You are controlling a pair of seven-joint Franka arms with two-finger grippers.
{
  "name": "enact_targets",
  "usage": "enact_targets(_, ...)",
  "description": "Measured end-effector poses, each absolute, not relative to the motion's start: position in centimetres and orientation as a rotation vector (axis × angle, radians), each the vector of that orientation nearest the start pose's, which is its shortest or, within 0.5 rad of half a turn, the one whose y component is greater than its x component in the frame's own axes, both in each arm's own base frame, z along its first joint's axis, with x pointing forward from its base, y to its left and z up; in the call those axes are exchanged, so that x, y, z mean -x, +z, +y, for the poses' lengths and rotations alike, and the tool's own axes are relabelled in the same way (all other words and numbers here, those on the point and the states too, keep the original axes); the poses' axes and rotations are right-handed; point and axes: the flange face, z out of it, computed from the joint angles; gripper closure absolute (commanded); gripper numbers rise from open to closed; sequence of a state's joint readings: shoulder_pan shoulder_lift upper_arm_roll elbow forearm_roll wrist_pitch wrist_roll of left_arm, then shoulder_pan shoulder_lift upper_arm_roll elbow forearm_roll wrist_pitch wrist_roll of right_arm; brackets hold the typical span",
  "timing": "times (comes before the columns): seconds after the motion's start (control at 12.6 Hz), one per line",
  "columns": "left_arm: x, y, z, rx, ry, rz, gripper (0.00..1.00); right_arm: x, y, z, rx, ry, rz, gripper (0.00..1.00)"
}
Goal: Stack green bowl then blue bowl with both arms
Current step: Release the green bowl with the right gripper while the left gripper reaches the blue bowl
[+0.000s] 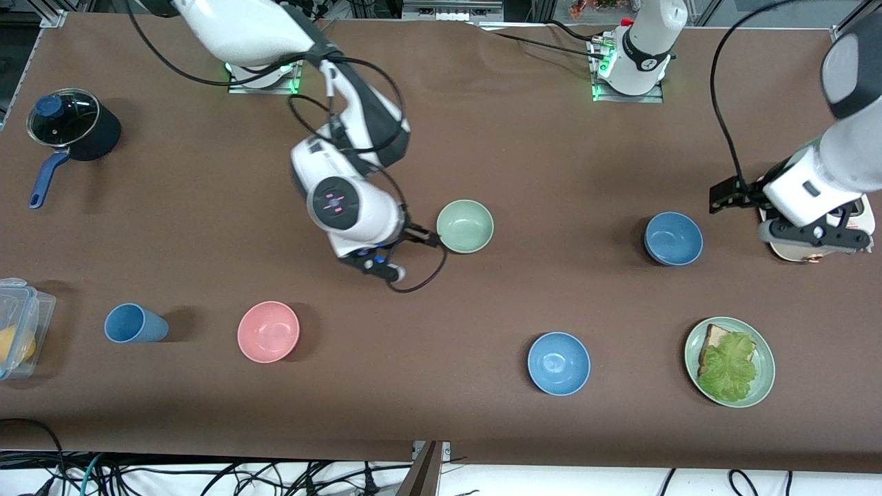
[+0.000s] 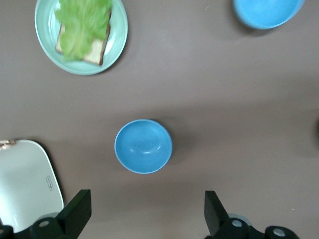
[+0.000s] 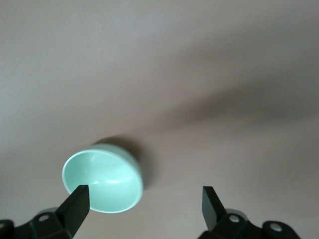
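Next, my left gripper grabs the blue bowl by its rim, to stack the blue bowl in the pale green bowl.
The pale green bowl stands upright on the table near its middle. My right gripper is open just beside it, toward the right arm's end. In the right wrist view one of its fingers is at the green bowl's rim, and nothing lies between the jaws of the right gripper. One blue bowl sits toward the left arm's end. My left gripper hangs open and empty beside that blue bowl. A second blue bowl lies nearer the front camera.
A green plate with bread and lettuce sits near the front camera at the left arm's end, and a white toaster stands under my left gripper. A pink bowl, blue cup, clear box and lidded pot stand toward the right arm's end.
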State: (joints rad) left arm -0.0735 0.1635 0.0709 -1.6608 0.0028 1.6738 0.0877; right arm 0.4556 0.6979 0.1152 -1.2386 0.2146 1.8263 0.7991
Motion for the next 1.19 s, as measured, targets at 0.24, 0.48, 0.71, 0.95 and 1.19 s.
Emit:
enact_targets(0.24, -58.9, 44.8, 5.3, 3.13, 0.244, -0.003, 0.0, -66.6, 37.9, 26.7, 2.928, 0.405, 0.282, 0.0)
enact_targets(0.48, -57.5, 39.0, 7.6, 3.132, 0.188, -0.065, 0.0, -69.2, 39.6, 15.3, 2.979, 0.373, 0.172, 0.0)
enact_targets(0.71, -54.7, 32.1, 7.8, 3.131, 0.135, -0.078, 0.0, -69.3, 43.0, 6.9, 2.998, 0.364, 0.118, 0.0)
enact_targets(0.95, -51.5, 27.2, 8.0, 3.129, 0.187, -0.081, 0.0, -68.2, 48.0, -0.7, 3.004, 0.292, 0.103, 0.0)
enact_targets(1.19, -50.2, 24.4, 8.9, 3.129, 0.205, -0.03, 0.0, -65.5, 53.2, -3.6, 3.039, 0.261, 0.065, 0.0)
